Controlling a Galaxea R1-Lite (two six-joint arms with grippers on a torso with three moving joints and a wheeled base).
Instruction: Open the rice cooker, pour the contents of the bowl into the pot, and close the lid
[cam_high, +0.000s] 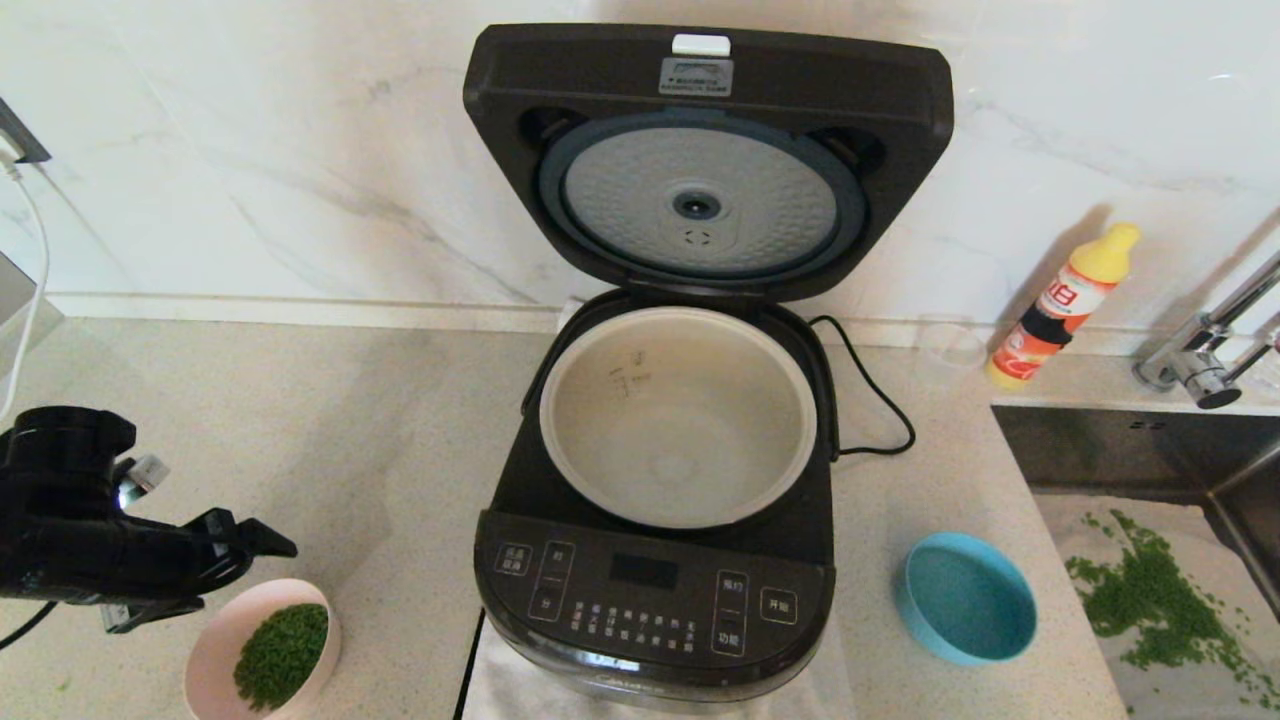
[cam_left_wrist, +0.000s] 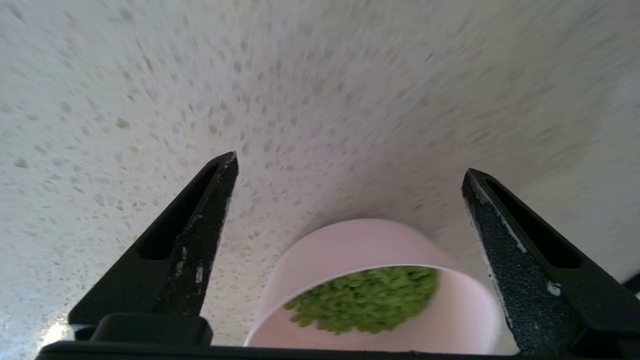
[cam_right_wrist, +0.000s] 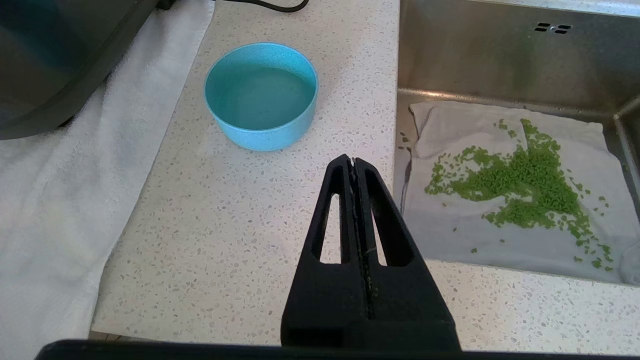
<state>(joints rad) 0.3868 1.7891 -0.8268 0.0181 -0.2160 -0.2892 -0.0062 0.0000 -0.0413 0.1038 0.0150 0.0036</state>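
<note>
My left gripper takes hold of the pale-pink bowl by its rim (cam_high: 283, 584) next, to pour the green contents into the cream pot (cam_high: 680, 420).
The black rice cooker (cam_high: 650, 590) stands in the middle of the counter with its lid (cam_high: 700, 200) swung up, the silver underside facing me. Inside, the cream pot (cam_high: 680, 420) looks empty. At the front left stands the pale-pink bowl (cam_high: 215, 650) with a heap of green contents (cam_high: 283, 655). My left gripper (cam_high: 250, 575) hovers open just above and behind its rim. In the left wrist view the bowl (cam_left_wrist: 350, 245) and its green contents (cam_left_wrist: 365, 300) lie between and below the wide-apart fingers, untouched. My right gripper (cam_right_wrist: 353, 161) is shut and empty over the counter by the sink.
A blue bowl (cam_high: 965, 597) sits right of the cooker. The sink (cam_high: 1130, 450) holds a cloth strewn with green bits (cam_right_wrist: 525, 180). A yellow-capped bottle (cam_high: 1060, 305) and a faucet (cam_high: 1200, 360) stand at the back right. The power cord (cam_high: 880, 400) loops behind; a white towel (cam_right_wrist: 60, 200) lies under the cooker.
</note>
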